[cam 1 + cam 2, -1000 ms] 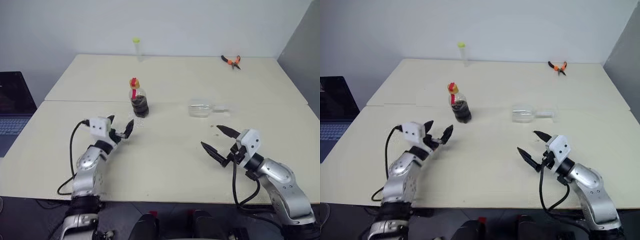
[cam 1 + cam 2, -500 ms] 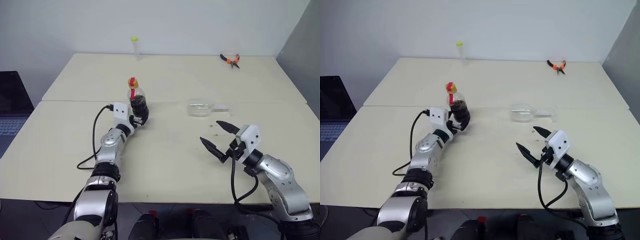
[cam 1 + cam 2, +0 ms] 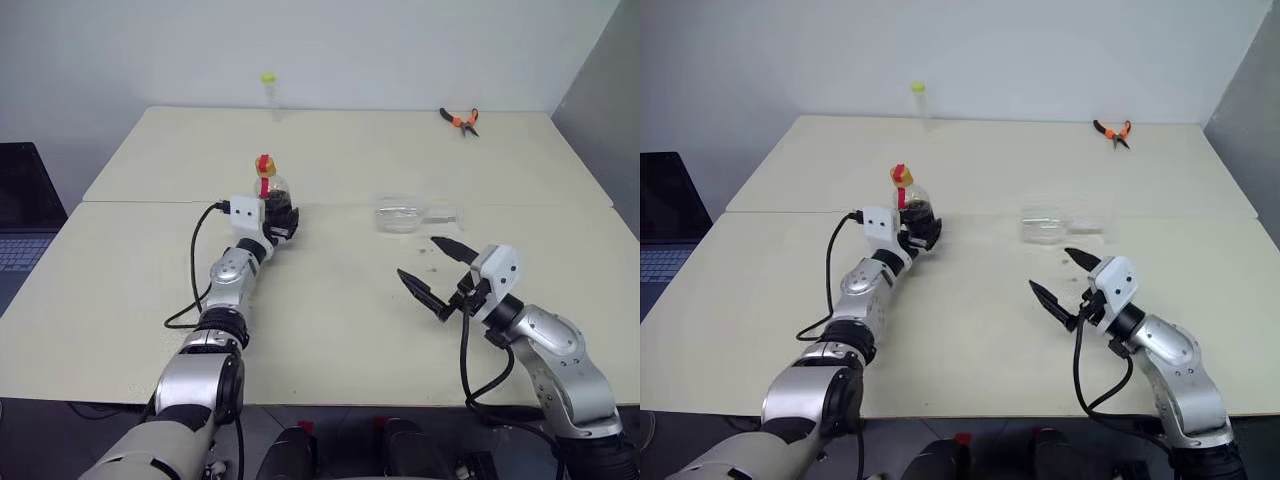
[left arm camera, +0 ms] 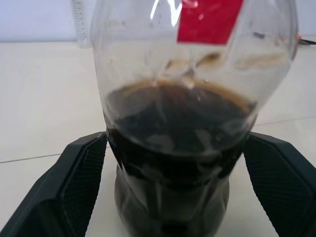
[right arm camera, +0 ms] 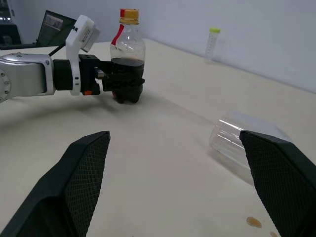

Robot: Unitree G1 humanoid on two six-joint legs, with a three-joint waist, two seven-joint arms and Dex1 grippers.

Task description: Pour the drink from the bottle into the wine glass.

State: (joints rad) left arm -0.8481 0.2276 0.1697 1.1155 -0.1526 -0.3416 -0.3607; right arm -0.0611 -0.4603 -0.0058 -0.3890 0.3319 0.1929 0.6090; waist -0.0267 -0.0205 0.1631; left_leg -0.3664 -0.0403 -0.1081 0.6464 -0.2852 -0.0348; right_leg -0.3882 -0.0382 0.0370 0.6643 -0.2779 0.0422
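The bottle's shoulder bulges wide, so my left gripper should next grab the bottle by its slimmer waist [image 4: 173, 180] to pour.
The bottle [image 3: 271, 200] stands upright on the table [image 3: 330, 320], left of centre, with a yellow-orange cap and the dark drink [image 4: 173, 123] filling its lower part. My left gripper [image 3: 279, 227] is open, its two fingers [image 4: 81, 168] flanking the bottle's lower body; I cannot tell whether they touch it. The wine glass [image 3: 403, 214] lies on its side to the right of the bottle, bowl toward it. My right gripper [image 3: 416, 257] hovers open and empty on the near side of the glass. In the right wrist view the bottle [image 5: 127, 54] and the fallen wine glass [image 5: 237, 140] both show.
Orange-handled pliers [image 3: 461, 120] lie at the far right of the table. A slim clear tube with a yellow-green cap [image 3: 270, 92] stands at the far edge. A laptop [image 3: 20, 210] sits off the table's left side. Small dark spots [image 3: 432, 252] mark the surface near the glass.
My left arm has stretched forward and slightly right to the bottle, so its open fingers now stand on either side of it. The right gripper has stayed in place.
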